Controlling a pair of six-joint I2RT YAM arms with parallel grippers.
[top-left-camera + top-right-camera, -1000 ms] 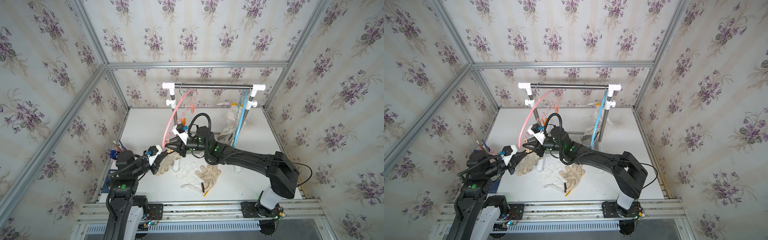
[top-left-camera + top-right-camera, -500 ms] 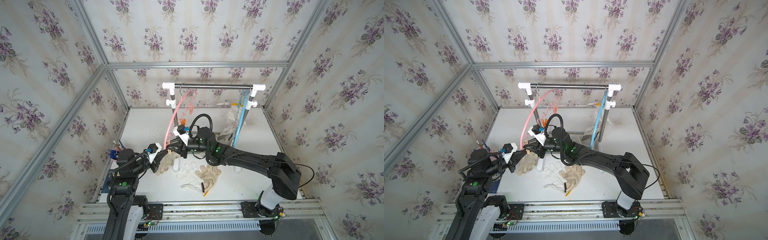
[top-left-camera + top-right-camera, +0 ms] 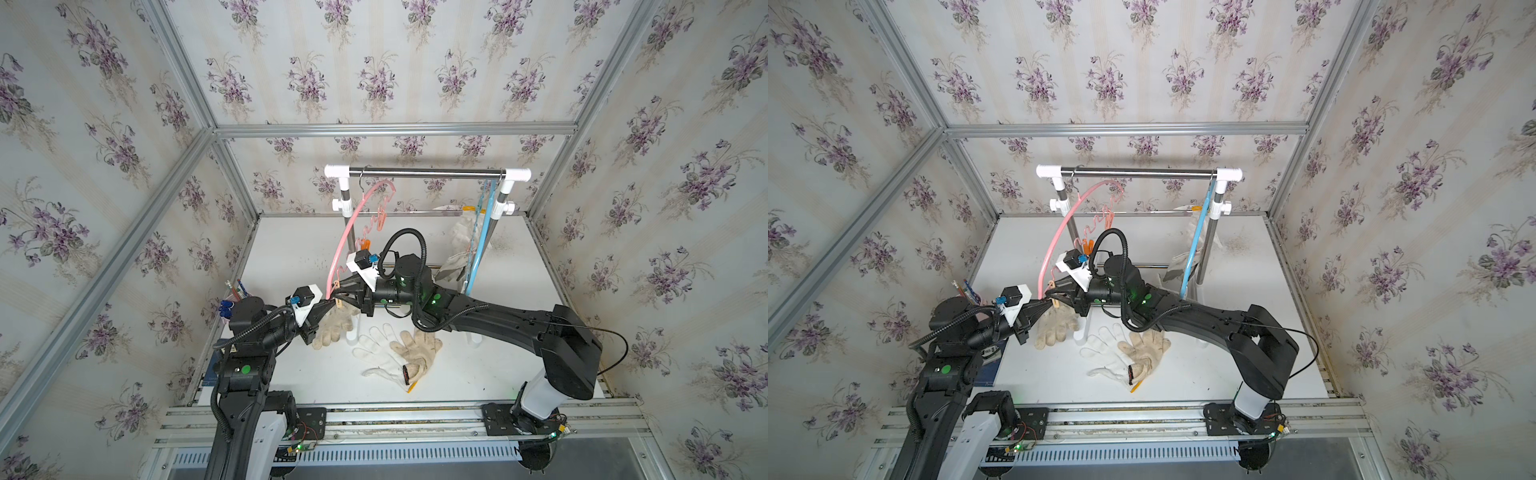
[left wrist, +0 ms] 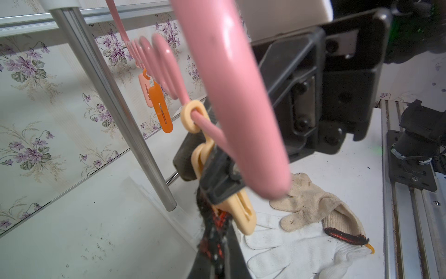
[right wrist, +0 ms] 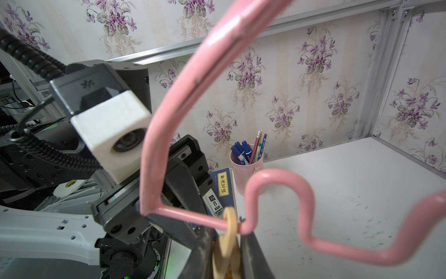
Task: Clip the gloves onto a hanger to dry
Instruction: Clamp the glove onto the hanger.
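Observation:
The black-and-red cuff's edge (image 4: 221, 218) runs up between the cream clip's two sides, so the dirty-cream glove is ready for my left gripper to release now.
A pink hanger (image 3: 345, 232) (image 3: 1059, 232) hangs from the rail. At its low corner my right gripper (image 3: 343, 293) (image 5: 226, 261) is shut on a cream clip (image 5: 228, 241) (image 4: 241, 212) threaded on the wire. My left gripper (image 3: 328, 305) (image 4: 217, 256) is shut on the black-and-red cuff (image 4: 214, 224) of a dirty-cream glove (image 3: 332, 326) (image 3: 1054, 324), which hangs below it. The cuff reaches the clip's mouth; whether it sits inside is hidden. A white glove (image 3: 376, 353) (image 4: 289, 246) and a cream glove (image 3: 415, 349) (image 4: 313, 207) lie overlapping on the table.
A blue hanger (image 3: 478, 245) at the rail's right end carries clipped gloves (image 3: 461, 232). Orange clips (image 4: 160, 108) hang further along the pink hanger. The rail's steel post (image 4: 113, 108) stands close by. A pink pen cup (image 5: 246, 169) and a book (image 5: 223, 186) sit at the left edge.
The left arm has shifted slightly, keeping the glove's cuff up at the clip. The right gripper has stayed on the clip.

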